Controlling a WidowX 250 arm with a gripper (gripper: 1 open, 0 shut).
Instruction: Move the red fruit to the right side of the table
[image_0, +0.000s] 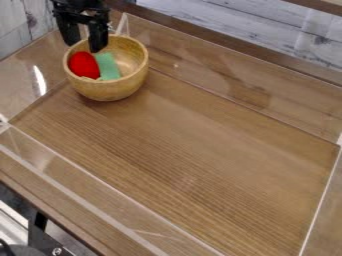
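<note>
My gripper is open at the back rim of the bowl with its fingers above the red fruit's top (83, 63), so it should go lower first and then close on the red fruit.
The red fruit (84, 64) lies inside a wooden bowl (108, 85) at the far left of the table (201, 140), beside a flat green piece (108, 67). My black gripper (84, 40) hangs open at the bowl's back rim, its fingertips low behind the red fruit and not touching it. Nothing is between the fingers. The fruit's leafy cap is not visible from here.
Low clear acrylic walls (321, 190) edge the brown wood-grain tabletop. A white wood-plank-patterned backdrop (254, 25) stands behind the far edge.
</note>
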